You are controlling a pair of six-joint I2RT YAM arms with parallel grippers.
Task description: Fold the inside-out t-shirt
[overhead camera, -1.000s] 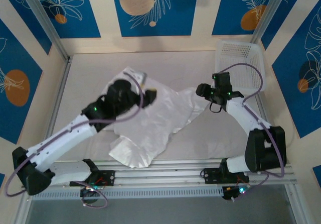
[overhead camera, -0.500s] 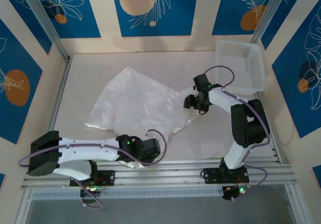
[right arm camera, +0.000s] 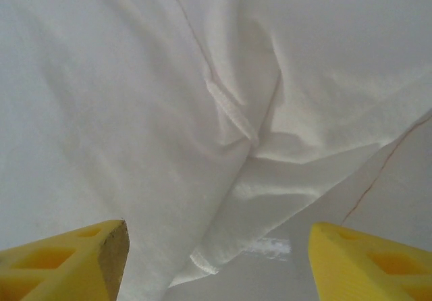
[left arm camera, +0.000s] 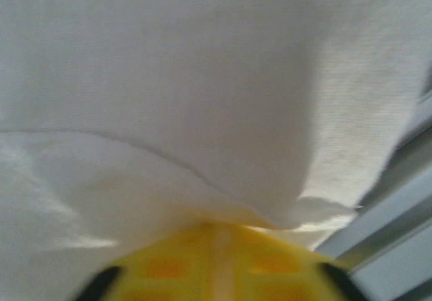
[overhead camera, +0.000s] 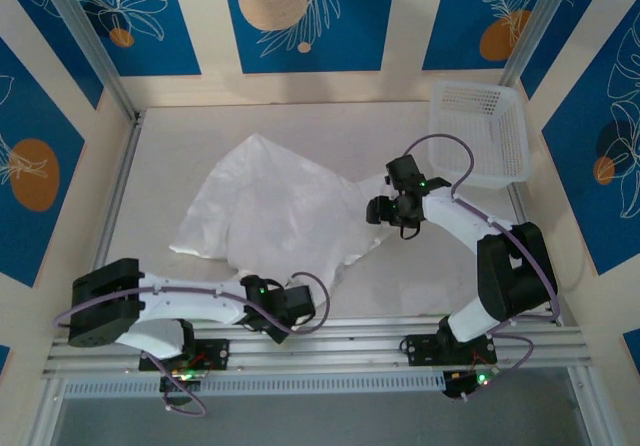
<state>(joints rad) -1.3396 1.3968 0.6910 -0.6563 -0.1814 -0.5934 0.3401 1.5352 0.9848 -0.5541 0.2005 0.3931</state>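
Observation:
Next, my right gripper should grab the t-shirt's shoulder (right arm camera: 206,260), away from my left gripper's fold, to spread the t-shirt flat for folding.
The white t-shirt (overhead camera: 285,206) lies spread and wrinkled on the table, left of centre. My left arm lies low along the near edge. Its gripper (overhead camera: 290,311) is at the shirt's near hem. In the left wrist view the yellow fingers (left arm camera: 169,267) are pressed together, and a fold of the t-shirt (left arm camera: 202,112) comes out from their tips; my left gripper (left arm camera: 217,228) is shut on it. My right gripper (overhead camera: 382,211) is at the shirt's right edge. In the right wrist view it (right arm camera: 219,260) stands open above the t-shirt's (right arm camera: 169,112) hemmed edge, holding nothing.
A white lattice basket (overhead camera: 480,131) stands at the back right. Metal rails (overhead camera: 350,331) run along the near edge just behind my left gripper. Bare table (overhead camera: 420,276) lies to the right of the shirt and below my right gripper.
My left arm swung from over the shirt down to its near hem, and the gripper shut there. The shirt still lies much as it did before. My right gripper shifted a little and opened wider.

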